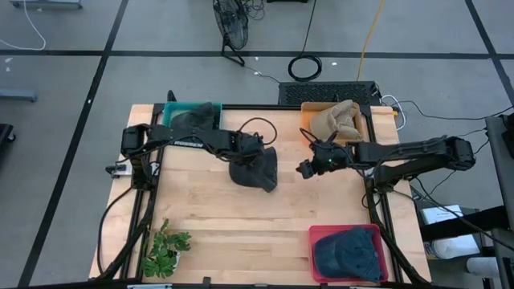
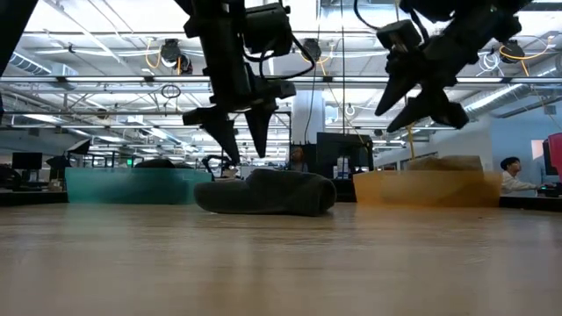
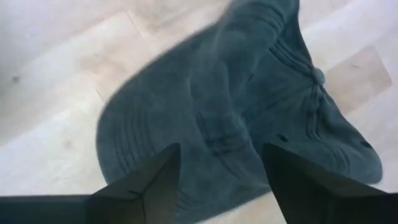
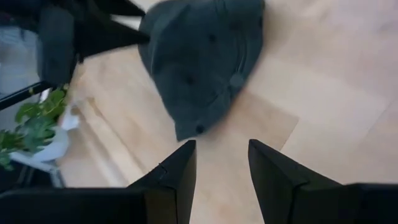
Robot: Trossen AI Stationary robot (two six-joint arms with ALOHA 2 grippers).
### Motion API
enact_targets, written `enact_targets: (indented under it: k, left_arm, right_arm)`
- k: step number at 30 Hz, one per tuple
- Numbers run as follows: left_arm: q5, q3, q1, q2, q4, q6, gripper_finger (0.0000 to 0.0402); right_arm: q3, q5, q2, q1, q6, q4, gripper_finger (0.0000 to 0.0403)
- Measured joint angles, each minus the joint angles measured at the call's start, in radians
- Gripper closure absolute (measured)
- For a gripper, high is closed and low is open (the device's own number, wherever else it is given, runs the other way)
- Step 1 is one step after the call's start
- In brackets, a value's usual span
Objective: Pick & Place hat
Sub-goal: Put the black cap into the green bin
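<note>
The dark grey cap needs to go in the teal bin, so my left gripper will next pick it up by the fold where the cap's brim meets its top [image 3: 211, 144].
A dark grey cap [image 1: 255, 171] lies flat on the wooden table near its middle, also seen as a low dark mound [image 2: 267, 193]. My left gripper [image 1: 259, 144] hangs open just above the cap's far-left part; in the left wrist view its fingers [image 3: 221, 177] stand over the cap [image 3: 249, 112] without touching. My right gripper [image 1: 307, 168] is open, raised above the table to the right of the cap [image 4: 205, 62], its fingers [image 4: 221, 162] over bare wood.
A teal bin [image 1: 191, 115] with a dark hat sits at the far left, an orange bin [image 1: 337, 120] with a tan hat at the far right, a red bin [image 1: 347, 253] with a dark hat at the near right. A small plant [image 1: 165, 249] stands near left.
</note>
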Motion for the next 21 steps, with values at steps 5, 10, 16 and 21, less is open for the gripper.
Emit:
enact_targets:
  k: [5,10,16,21]
  left_arm:
    - [-0.067,0.0,0.002,0.0,0.016,-0.013,0.0157]
    - [-0.073,0.0,0.008,0.0,0.064,-0.012,0.0176]
    - [-0.084,0.0,0.008,0.0,0.071,-0.02,0.0209]
    - [-0.084,-0.023,-0.001,0.0,0.091,-0.032,0.024]
  right_arm:
    - [-0.047,-0.069,0.0,0.021,0.057,0.062,0.0275]
    - [-0.056,-0.069,0.0,0.04,0.065,0.063,0.0275]
    - [-0.056,-0.067,0.0,0.042,0.062,0.085,0.0275]
    - [-0.056,-0.055,-0.016,0.042,0.041,0.113,0.0275]
